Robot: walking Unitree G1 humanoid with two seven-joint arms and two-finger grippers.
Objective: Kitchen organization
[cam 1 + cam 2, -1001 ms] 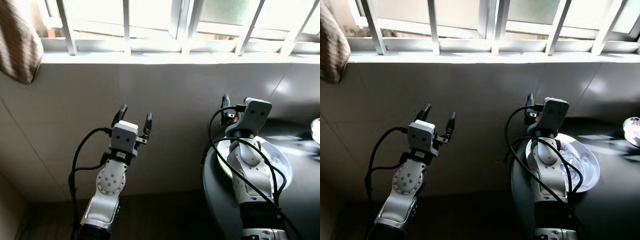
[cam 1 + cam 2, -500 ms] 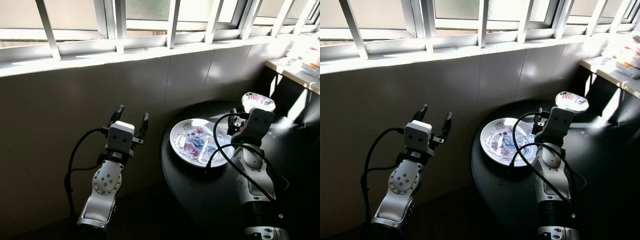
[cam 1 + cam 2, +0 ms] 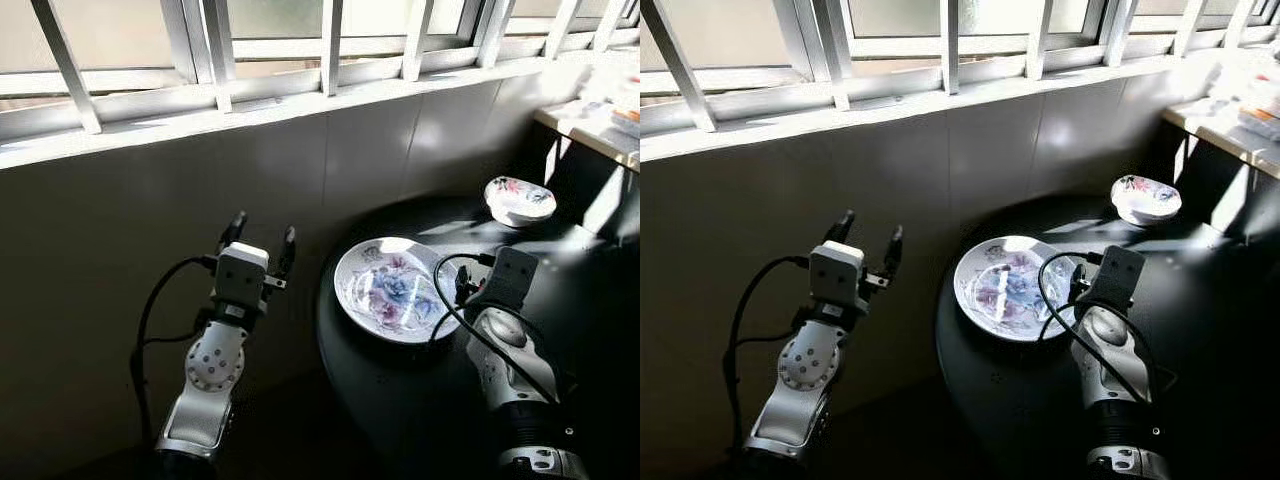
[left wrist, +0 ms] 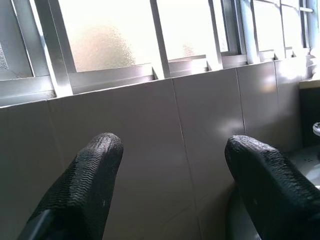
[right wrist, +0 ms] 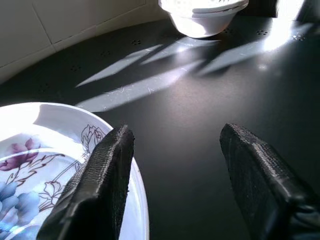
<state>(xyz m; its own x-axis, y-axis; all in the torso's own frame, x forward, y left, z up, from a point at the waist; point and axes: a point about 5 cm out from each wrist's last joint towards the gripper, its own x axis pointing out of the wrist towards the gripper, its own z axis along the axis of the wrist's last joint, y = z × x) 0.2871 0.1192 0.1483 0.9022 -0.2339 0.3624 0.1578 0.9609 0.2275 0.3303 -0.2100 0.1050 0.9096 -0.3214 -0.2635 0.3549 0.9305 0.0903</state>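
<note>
My right gripper will next take the plate by its thin rim (image 3: 455,284), as the plate's broad flowered side (image 3: 394,290) is far wider than the gripper's open fingers.
A white plate with blue and purple flowers (image 3: 390,290) lies on the dark round table (image 3: 420,400). A small floral bowl (image 3: 520,198) stands further back on the table. My right gripper (image 3: 462,288) hovers low at the plate's right rim. It is open in the right wrist view (image 5: 177,135), with one finger over the plate's rim (image 5: 45,150) and the bowl (image 5: 202,12) ahead. My left gripper (image 3: 264,228) is raised left of the table, open and holding nothing, and it faces the tiled wall (image 4: 172,150).
A grey tiled wall (image 3: 130,200) runs under a window with white bars (image 3: 330,40). A light counter with items (image 3: 600,110) stands at the far right. The table's curved edge (image 3: 325,330) lies between my arms, with dark floor below.
The view has swung right from the wall to the table. My right gripper has dropped from above the plate to its right rim. The left gripper holds the same pose.
</note>
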